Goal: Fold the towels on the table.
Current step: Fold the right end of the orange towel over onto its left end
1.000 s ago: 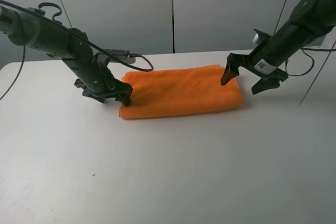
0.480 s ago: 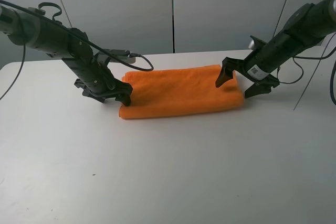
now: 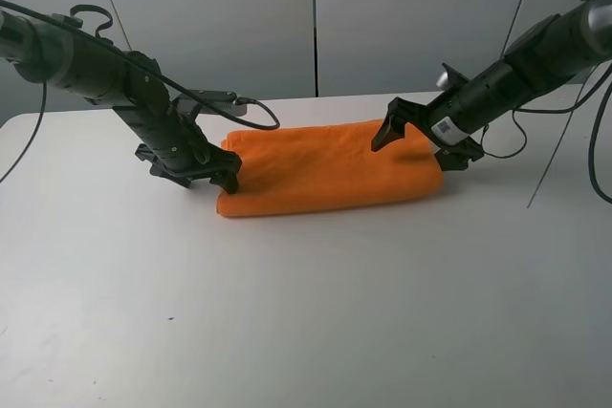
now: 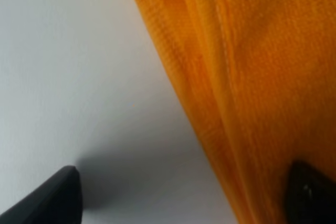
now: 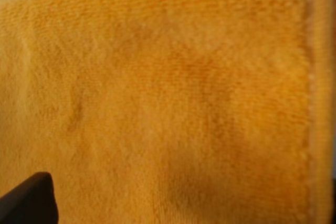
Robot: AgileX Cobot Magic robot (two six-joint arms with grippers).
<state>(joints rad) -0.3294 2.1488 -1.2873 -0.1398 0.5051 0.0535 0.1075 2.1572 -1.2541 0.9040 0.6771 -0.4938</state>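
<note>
I will grab it by its short end [image 3: 428, 171] with my right gripper next. Then I can fold it onto the orange towel's other end [image 3: 237, 201].
The orange towel [image 3: 325, 167] lies folded into a long band on the white table [image 3: 306, 303]. Its white label does not show. My left gripper [image 3: 198, 174] is open at the towel's left end. In the left wrist view one fingertip [image 4: 52, 198] is over bare table [image 4: 68, 66] and the other fingertip [image 4: 310, 192] is over the towel's layered edge [image 4: 252, 77]. My right gripper [image 3: 419, 148] is open and straddles the towel's right end, low over it. The right wrist view is filled with towel [image 5: 168, 93], with one fingertip [image 5: 29, 200] at a corner.
Black cables [image 3: 253, 107] hang from the left arm behind the towel's left end. More cables [image 3: 535, 131] trail from the right arm at the table's far right. A grey panelled wall [image 3: 316, 16] stands behind the table. White tabletop stretches in front of the towel.
My right gripper has moved left and down, from beside the towel's right end to over it. The left arm and the towel have not moved.
</note>
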